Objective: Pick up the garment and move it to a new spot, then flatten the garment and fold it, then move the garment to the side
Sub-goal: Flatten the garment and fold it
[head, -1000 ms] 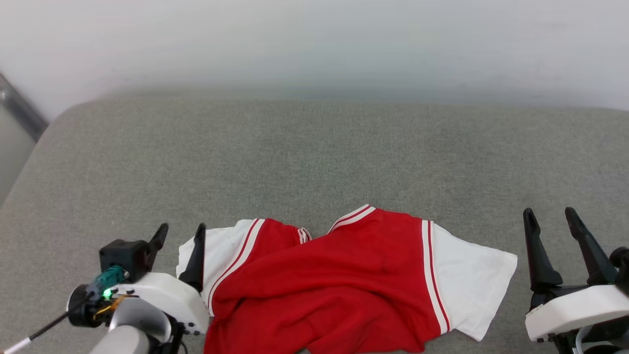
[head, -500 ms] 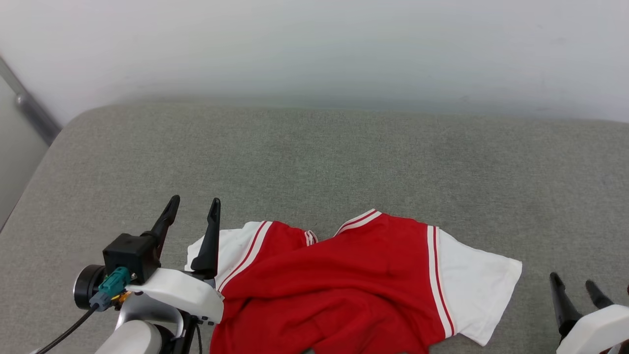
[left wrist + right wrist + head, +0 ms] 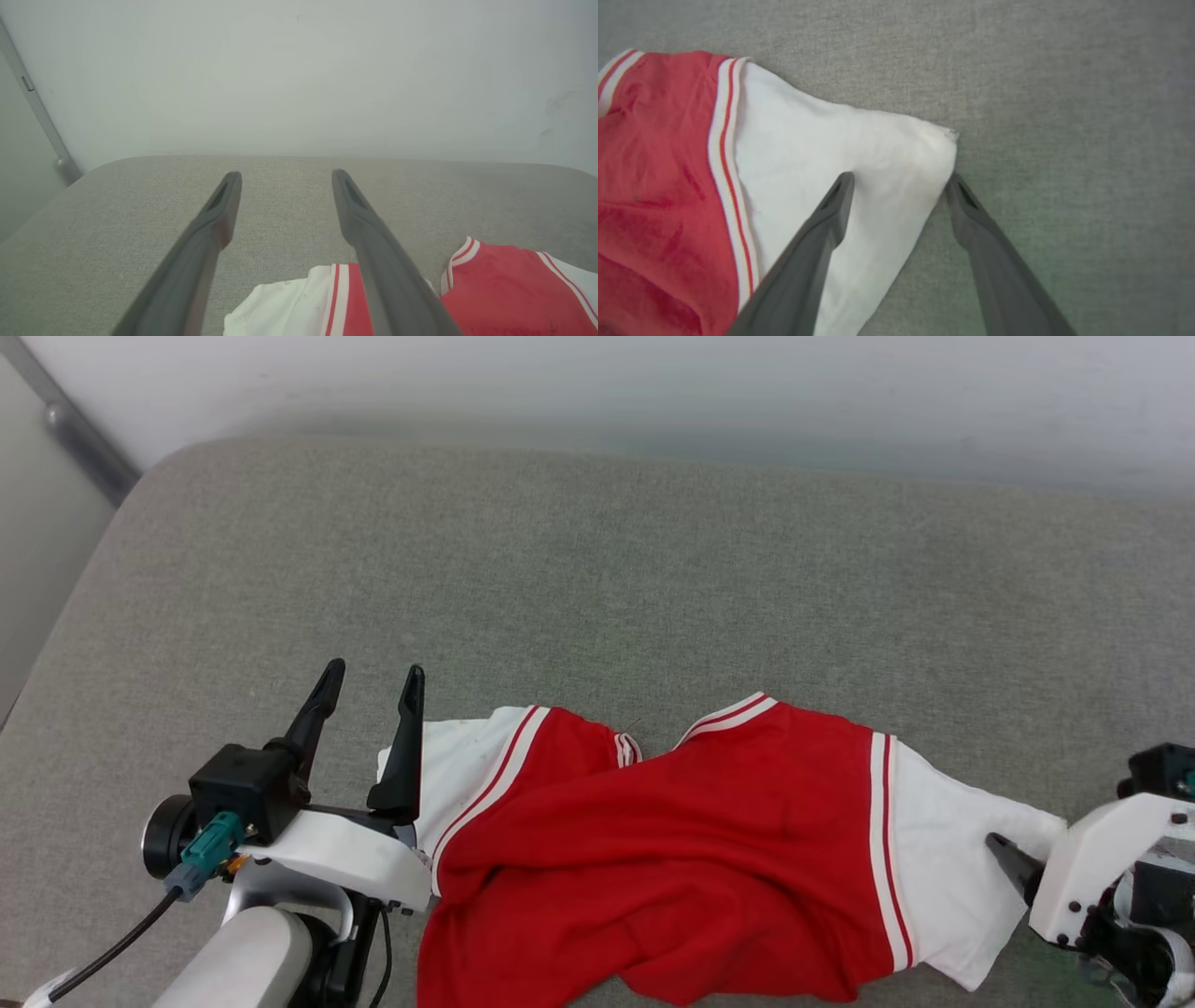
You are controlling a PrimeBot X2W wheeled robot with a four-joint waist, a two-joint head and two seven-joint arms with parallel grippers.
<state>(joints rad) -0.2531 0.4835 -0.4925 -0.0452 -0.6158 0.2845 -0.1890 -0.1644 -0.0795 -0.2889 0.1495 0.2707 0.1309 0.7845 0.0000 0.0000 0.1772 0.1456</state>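
The red garment is still bunched up and needs to be flattened, so my right gripper needs to grab it by its white sleeve's cuff corner (image 3: 1044,825) (image 3: 928,154) next.
The garment (image 3: 672,859), red with white short sleeves and red-white striped trim, lies crumpled on the grey fabric surface (image 3: 597,569) near its front edge. My left gripper (image 3: 373,672) stands open beside the white left sleeve (image 3: 467,765), its inner finger just over the sleeve's edge, holding nothing. In the left wrist view its fingers (image 3: 285,173) point toward the wall, with the garment (image 3: 504,289) at the lower right. My right gripper (image 3: 901,178) points down, open, straddling the tip of the white right sleeve (image 3: 822,140): one finger over the cloth, the other at its edge.
A white wall (image 3: 653,383) rises behind the grey surface. A grey metal rail (image 3: 75,429) runs diagonally at the upper left. The surface's rounded left edge (image 3: 65,616) drops off beside my left arm. Bare fabric stretches beyond the garment.
The head camera has tilted, shifting the whole picture. My right gripper has turned from pointing forward to pointing down over the right sleeve's tip. My left gripper edged forward beside the left sleeve.
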